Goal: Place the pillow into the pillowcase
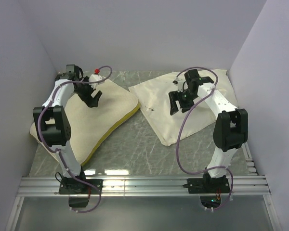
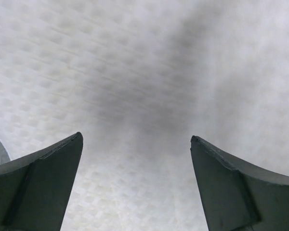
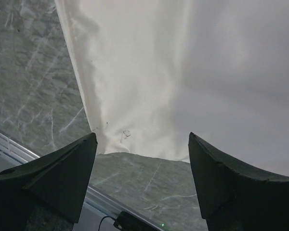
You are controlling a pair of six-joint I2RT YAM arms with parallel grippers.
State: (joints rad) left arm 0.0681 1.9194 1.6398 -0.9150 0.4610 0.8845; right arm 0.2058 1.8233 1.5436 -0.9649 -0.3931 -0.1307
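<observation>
My left gripper's fingers are still above the pillow and closing now would miss, so it is too early to close. My left gripper moves lower next.
The pillow (image 1: pixel 98 120) is a plump cream cushion with a yellow-green side band, lying on the left of the table. My left gripper (image 1: pixel 92 99) hangs open just above its far part; the left wrist view shows only its textured cream surface (image 2: pixel 135 86) between the spread fingers. The pillowcase (image 1: pixel 178 108) is a thin limp cream sack lying flat on the right. My right gripper (image 1: pixel 179 103) is open and empty above it. In the right wrist view the pillowcase (image 3: pixel 183 72) ends in a near corner with loose threads, just beyond the fingertips (image 3: pixel 86 144).
The table (image 1: pixel 135 144) is grey marbled stone, enclosed by white walls at left, back and right. An aluminium rail (image 1: pixel 144 185) runs along the near edge and carries both arm bases. A gap of bare table opens towards the rail from where pillow and pillowcase touch.
</observation>
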